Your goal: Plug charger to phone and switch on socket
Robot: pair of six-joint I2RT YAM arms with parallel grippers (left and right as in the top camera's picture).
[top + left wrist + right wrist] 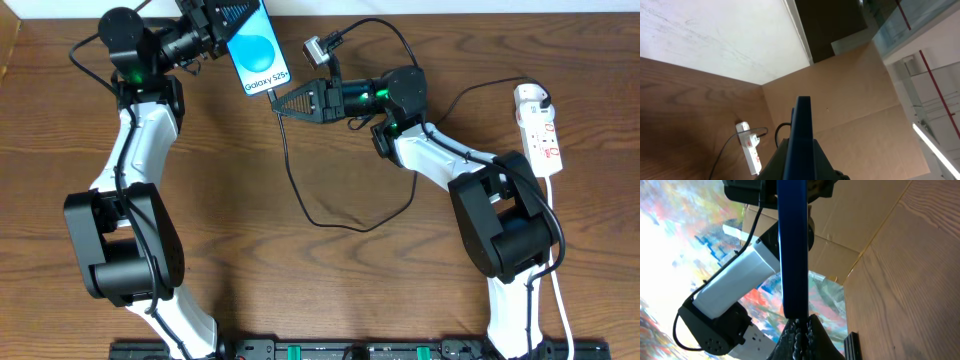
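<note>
My right gripper opens next, since the plug (272, 97) meets the phone's bottom edge (265, 91) with its metal tip hidden. The plug would remain seated if I opened now.
My left gripper (228, 22) is shut on the phone (257, 51), holding it up at the back of the table; its blue screen reads "Galaxy S25+". In the left wrist view the phone (802, 135) stands edge-on between my fingers (801, 162). My right gripper (285, 100) is shut on the plug of the black charger cable (300, 190), right at the phone's bottom edge. In the right wrist view my fingers (801, 330) pinch the plug just under the phone's end (792, 250). The white power strip (540, 130) lies at the far right; it also shows in the left wrist view (751, 147).
The charger cable loops across the middle of the wooden table (330, 280) and runs back to the power strip. The strip's white cord (562, 310) trails down the right side. Cardboard walls stand to the left and right of the table.
</note>
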